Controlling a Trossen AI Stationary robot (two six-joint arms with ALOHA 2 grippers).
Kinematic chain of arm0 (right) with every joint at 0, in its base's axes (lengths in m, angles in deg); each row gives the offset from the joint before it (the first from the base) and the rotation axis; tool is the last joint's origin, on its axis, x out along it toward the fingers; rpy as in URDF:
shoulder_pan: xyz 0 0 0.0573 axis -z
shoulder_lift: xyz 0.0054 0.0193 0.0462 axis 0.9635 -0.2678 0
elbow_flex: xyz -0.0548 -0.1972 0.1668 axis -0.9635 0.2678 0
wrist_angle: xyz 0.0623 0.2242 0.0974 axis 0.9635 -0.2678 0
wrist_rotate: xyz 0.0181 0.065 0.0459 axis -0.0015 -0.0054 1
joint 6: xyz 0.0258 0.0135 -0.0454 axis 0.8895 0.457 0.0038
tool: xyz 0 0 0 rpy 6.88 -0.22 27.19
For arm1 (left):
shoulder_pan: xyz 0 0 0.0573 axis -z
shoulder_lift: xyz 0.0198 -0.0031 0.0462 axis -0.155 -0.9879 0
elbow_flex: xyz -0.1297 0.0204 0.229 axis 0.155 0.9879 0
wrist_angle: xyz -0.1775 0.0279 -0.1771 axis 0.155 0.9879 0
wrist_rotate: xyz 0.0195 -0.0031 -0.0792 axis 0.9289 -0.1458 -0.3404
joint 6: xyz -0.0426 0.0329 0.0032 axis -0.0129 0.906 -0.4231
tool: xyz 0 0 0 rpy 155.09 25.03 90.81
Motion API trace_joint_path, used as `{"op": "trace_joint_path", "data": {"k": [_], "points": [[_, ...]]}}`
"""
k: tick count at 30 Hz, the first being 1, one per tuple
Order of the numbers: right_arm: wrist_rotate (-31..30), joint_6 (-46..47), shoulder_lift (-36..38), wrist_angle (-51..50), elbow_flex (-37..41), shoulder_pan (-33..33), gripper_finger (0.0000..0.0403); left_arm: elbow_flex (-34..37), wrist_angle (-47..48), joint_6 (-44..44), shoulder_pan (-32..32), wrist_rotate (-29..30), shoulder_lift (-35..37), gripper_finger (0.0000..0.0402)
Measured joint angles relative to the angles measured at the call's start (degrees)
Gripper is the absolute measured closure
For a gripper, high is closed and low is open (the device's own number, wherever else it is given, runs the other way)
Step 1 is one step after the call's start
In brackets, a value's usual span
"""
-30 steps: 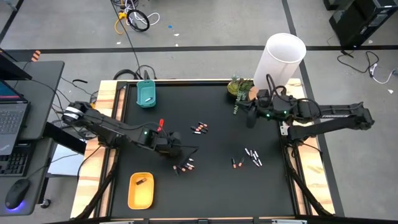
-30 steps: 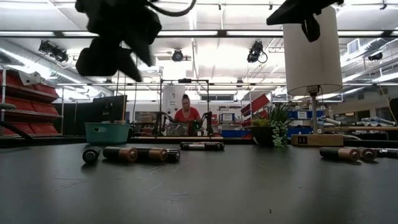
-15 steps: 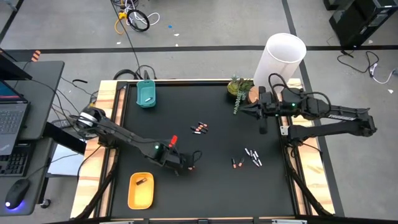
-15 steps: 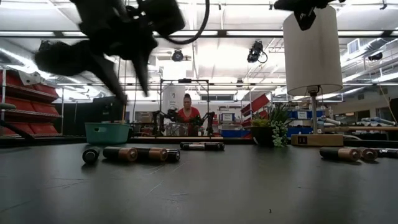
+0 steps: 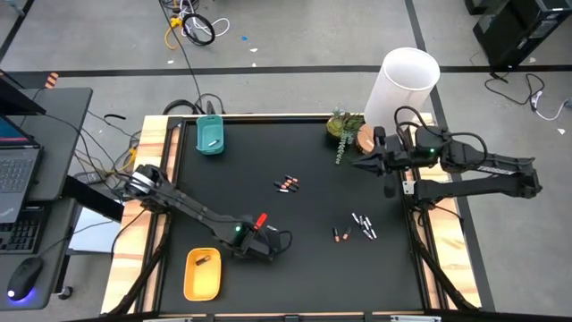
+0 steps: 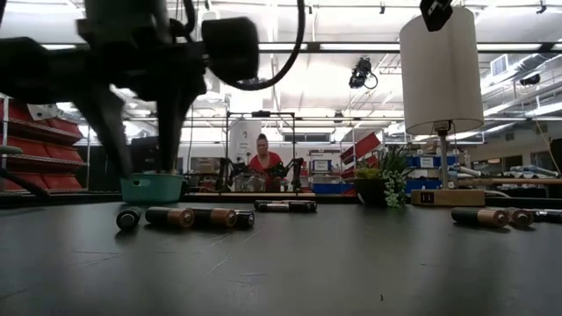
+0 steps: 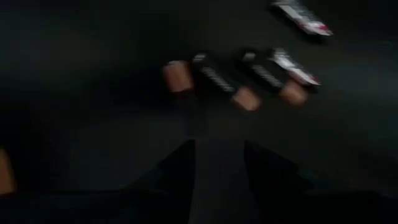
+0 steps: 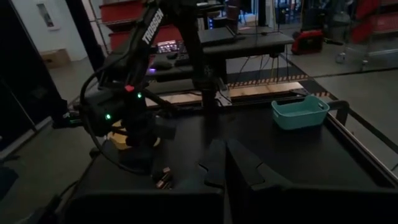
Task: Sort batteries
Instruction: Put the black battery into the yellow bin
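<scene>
I should move my left gripper toward the copper-ended batteries first and then close it on them, because my fingers stop short of the batteries.
Three dark batteries with copper ends (image 6: 180,217) lie in a row on the black mat, and the left wrist view shows them (image 7: 236,84) just ahead of the fingers. My left gripper (image 6: 145,167) hangs open above them, pointing down, near the yellow oval tray (image 5: 189,284). One battery (image 5: 203,259) lies in that tray. More batteries lie mid-table (image 5: 286,184) and to the right (image 5: 362,224). My right gripper (image 8: 225,163) is shut and empty, held high at the right near the plant.
A teal rectangular tray (image 5: 210,134) stands at the far left of the mat. A small plant (image 5: 342,127) and a tall white cylinder (image 5: 407,85) stand at the far right. A person sits in the room beyond the table (image 6: 262,158).
My left gripper has moved toward the near edge and down, rolling its wrist, and now hangs over the row of batteries by the yellow tray. My right gripper has turned its wrist and risen a little. No battery has moved.
</scene>
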Motion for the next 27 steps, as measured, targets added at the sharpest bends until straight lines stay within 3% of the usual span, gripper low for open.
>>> {"op": "trace_joint_path", "data": {"k": [9,18,27], "points": [[0.0,0.0,1.0,0.1,0.0,0.0,0.0403,-0.1,6.4,-0.9,0.1,0.8,-0.9,0.025],[0.0,0.2,0.9,0.3,0.0,0.0,0.0403,0.5,6.1,0.7,-1.4,3.7,-0.9,0.025],[-0.1,1.7,1.0,1.1,0.0,0.0,0.0403,0.5,3.1,1.6,-1.4,2.9,-3.9,0.025]]}}
